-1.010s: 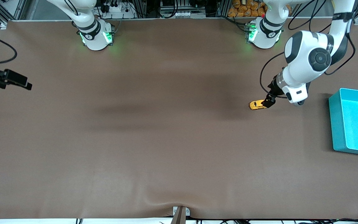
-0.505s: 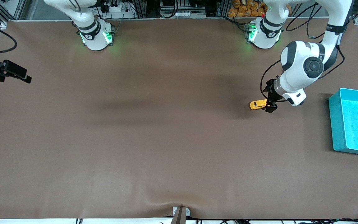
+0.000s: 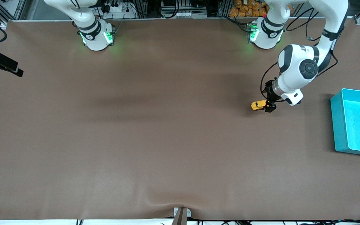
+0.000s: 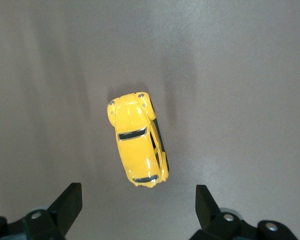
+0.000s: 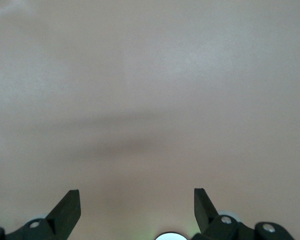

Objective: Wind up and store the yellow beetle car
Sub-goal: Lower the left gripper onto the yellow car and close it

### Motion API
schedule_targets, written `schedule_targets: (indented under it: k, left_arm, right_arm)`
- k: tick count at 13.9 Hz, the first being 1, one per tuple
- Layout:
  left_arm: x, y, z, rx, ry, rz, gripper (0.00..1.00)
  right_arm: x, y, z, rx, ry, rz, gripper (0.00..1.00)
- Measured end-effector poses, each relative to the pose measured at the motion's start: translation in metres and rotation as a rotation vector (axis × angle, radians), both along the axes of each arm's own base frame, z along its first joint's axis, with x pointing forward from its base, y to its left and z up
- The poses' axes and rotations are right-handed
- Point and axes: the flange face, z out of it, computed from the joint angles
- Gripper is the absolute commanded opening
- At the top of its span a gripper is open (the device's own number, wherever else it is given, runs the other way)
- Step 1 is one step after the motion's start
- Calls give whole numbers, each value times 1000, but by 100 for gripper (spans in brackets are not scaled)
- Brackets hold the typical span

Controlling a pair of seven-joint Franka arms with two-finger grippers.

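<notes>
The yellow beetle car (image 4: 147,182) is still below my left gripper's fingers, so I should lower that gripper about 5 cm before closing on it.
The yellow beetle car (image 3: 258,105) stands on its wheels on the brown table, near the left arm's end. My left gripper (image 3: 270,105) hangs low right above it, with its fingers still higher than the car. In the left wrist view the yellow beetle car (image 4: 137,142) lies just below the left gripper (image 4: 138,199), whose fingers (image 4: 69,202) stand wide apart with nothing between them. My right gripper (image 3: 13,69) is at the table's edge at the right arm's end. In its own view the right gripper (image 5: 137,200) is open over bare table.
A teal bin (image 3: 337,125) with nothing in it stands at the left arm's end of the table, a little nearer the front camera than the car. The two arm bases (image 3: 96,36) glow green along the table's back edge.
The left arm has drawn in and settled its gripper above the car, which has not moved. The right gripper has drifted toward the table's edge, away from the front camera.
</notes>
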Motion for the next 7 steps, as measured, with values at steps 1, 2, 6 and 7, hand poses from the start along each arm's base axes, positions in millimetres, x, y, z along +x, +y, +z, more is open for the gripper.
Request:
schedule_targets:
  k: [1,2,6,7]
  left_arm:
    - [0,0,-8,-3,4,2,100]
    - [0,0,-16,-7,8,5,100]
    - [-1,4,-40,-17,11,21,100]
    - [0,7,-43,-19,6,31,100]
  right_arm:
    - [-3,1,0,1,1,2,100]
    - [-5,1,1,1,1,3,100]
    - [-4,-1,1,1,-22,-4,100]
    - [-3,-2,1,0,-28,-6,100]
